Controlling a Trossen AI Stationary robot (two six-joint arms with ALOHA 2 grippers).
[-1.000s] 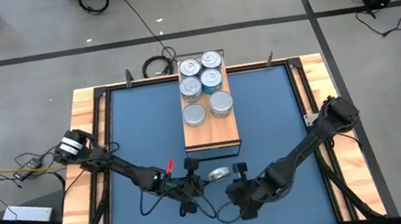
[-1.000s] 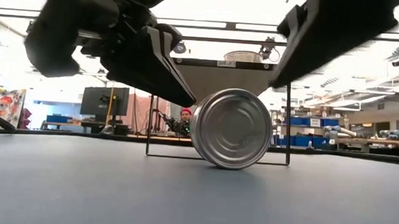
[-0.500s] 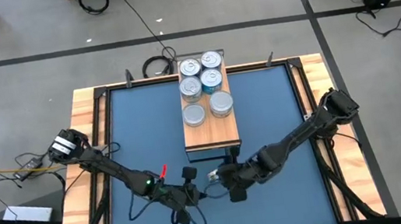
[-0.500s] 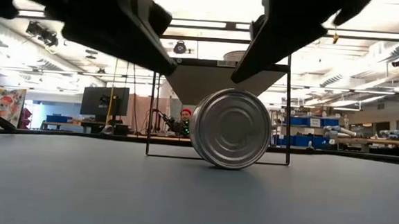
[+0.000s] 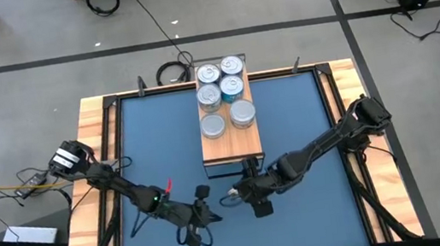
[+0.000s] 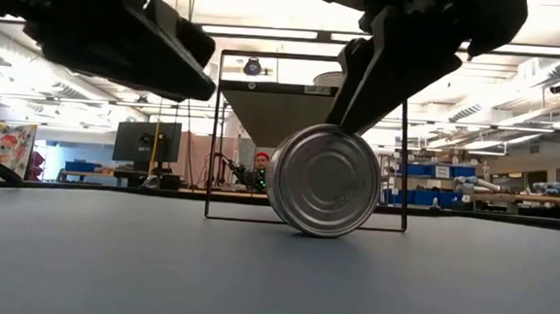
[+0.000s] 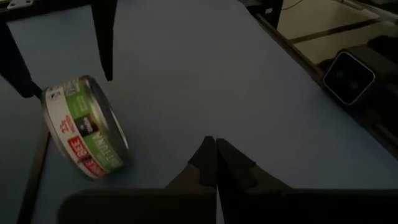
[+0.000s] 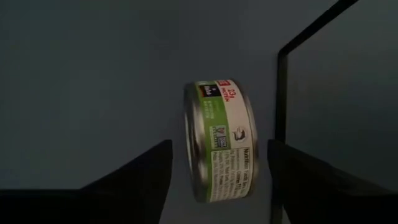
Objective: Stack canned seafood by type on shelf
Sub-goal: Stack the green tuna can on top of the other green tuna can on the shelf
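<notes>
The robot's right gripper needs to stack this tuna tin on the shelf (image 5: pixel 231 143), so it should grab the tin by its flat ends next.
One tin (image 5: pixel 232 194) with a green, white and red label stands on its rim on the blue mat, just in front of the shelf (image 5: pixel 231 143). My right gripper (image 8: pixel 219 148) is open, one finger on each side of this tin (image 8: pixel 221 140), with a gap showing on both sides. My left gripper (image 7: pixel 215 163) is shut and hovers near-left of the tin (image 7: pixel 84 127), apart from it. Several more tins (image 5: pixel 225 96), some with teal sides, stand in short stacks on the shelf's far half.
The shelf rests on a thin black frame (image 6: pixel 213 133) right behind the upright tin (image 6: pixel 325 179). A coiled black cable (image 5: pixel 170 71) lies beyond the shelf. A raised wooden border (image 5: pixel 100 157) rims the mat. Bare mat spreads left and right of the shelf.
My right gripper has opened wide and moved toward the shelf, coming round the upright tin. My left gripper, still shut, has drawn back from the tin toward the table's near-left. The tin has stayed on its rim in the same place.
</notes>
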